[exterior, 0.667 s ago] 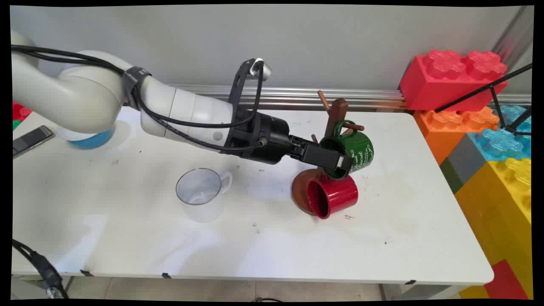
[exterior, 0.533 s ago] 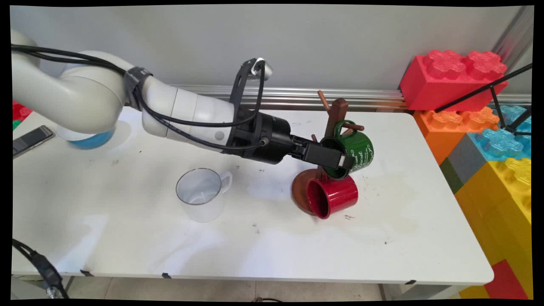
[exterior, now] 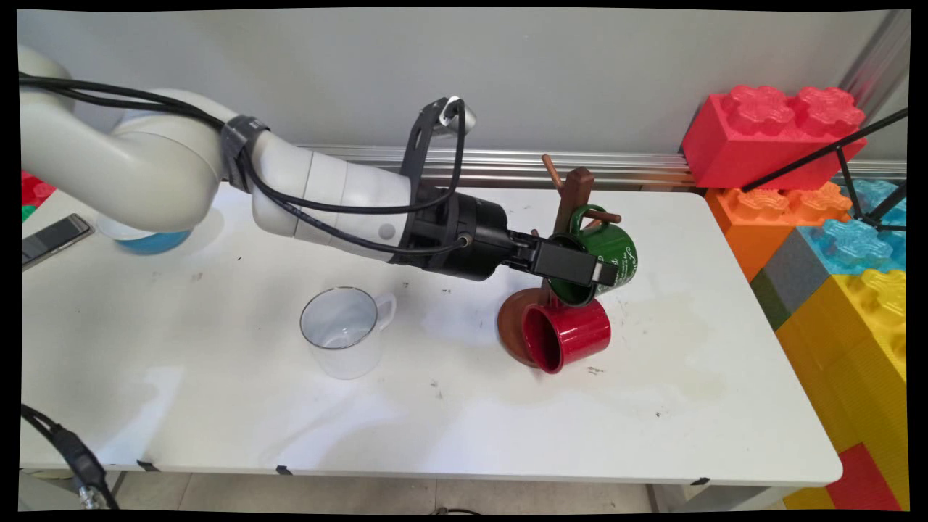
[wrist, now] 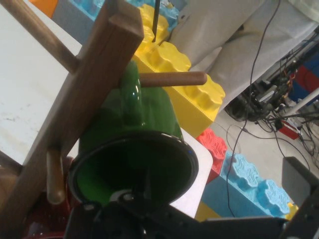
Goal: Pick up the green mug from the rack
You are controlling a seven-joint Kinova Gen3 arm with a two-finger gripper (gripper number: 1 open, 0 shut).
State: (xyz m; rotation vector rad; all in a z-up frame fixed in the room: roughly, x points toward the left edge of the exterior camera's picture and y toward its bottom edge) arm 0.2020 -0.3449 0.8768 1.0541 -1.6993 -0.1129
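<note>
The green mug needs to slide off the wooden peg, so my gripper will next grab it by its rim [exterior: 581, 305] and leave the green mug's handle [exterior: 589, 212] free.
A green mug [exterior: 616, 254] hangs by its handle on a peg of the brown wooden mug tree [exterior: 576, 188]. My gripper [exterior: 596, 272] is open at the mug's mouth, with one finger lying across the rim in the main view. In the hand view the green mug [wrist: 144, 114] fills the centre, its mouth towards the camera and its handle over a peg of the mug tree [wrist: 89, 84]. The gripper [wrist: 209, 196] straddles the rim there, and its right finger stands well clear of the mug's wall. Below, a red mug [exterior: 573, 333] hangs by its handle from a low peg of the tree.
A white mug [exterior: 344, 330] stands upright left of the tree. A blue-and-white bowl [exterior: 152, 239] and a phone [exterior: 54, 238] are at the far left. Big toy blocks [exterior: 776, 134] are stacked past the table's right edge.
The gripper has slid a little to the right and up along the green mug's mouth. The green mug stays on its peg; the other mugs have not moved.
</note>
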